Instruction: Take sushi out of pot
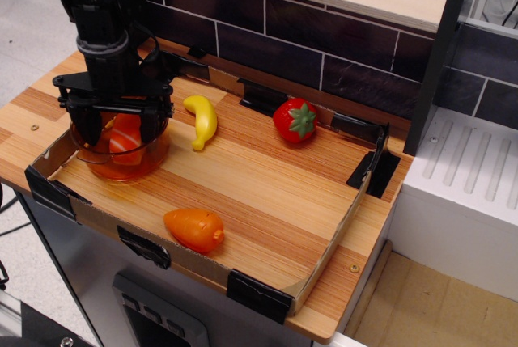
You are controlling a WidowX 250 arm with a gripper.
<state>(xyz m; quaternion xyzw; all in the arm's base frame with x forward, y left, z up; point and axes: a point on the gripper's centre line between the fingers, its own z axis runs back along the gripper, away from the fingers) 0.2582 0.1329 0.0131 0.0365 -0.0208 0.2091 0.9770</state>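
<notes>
I should next grab the sushi by its long sides with my gripper, so that it can come out of the pot (129, 169).
The translucent orange pot (129, 169) stands at the left end of the wooden board. The sushi (123, 136), orange-red with white stripes, lies inside it. My black gripper (121, 139) hangs straight down over the pot. Its two fingers are spread wide and reach down into the pot, one on each side of the sushi. The jaws stand open and there are gaps between the fingers and the sushi. The lower part of the sushi shows only through the pot wall.
A yellow banana (201, 120) lies just right of the pot. A red strawberry (295, 120) sits further right, and an orange carrot-shaped toy (194, 230) lies near the front edge. A low cardboard rim (340, 230) borders the board. A dark tiled wall (324, 48) stands behind.
</notes>
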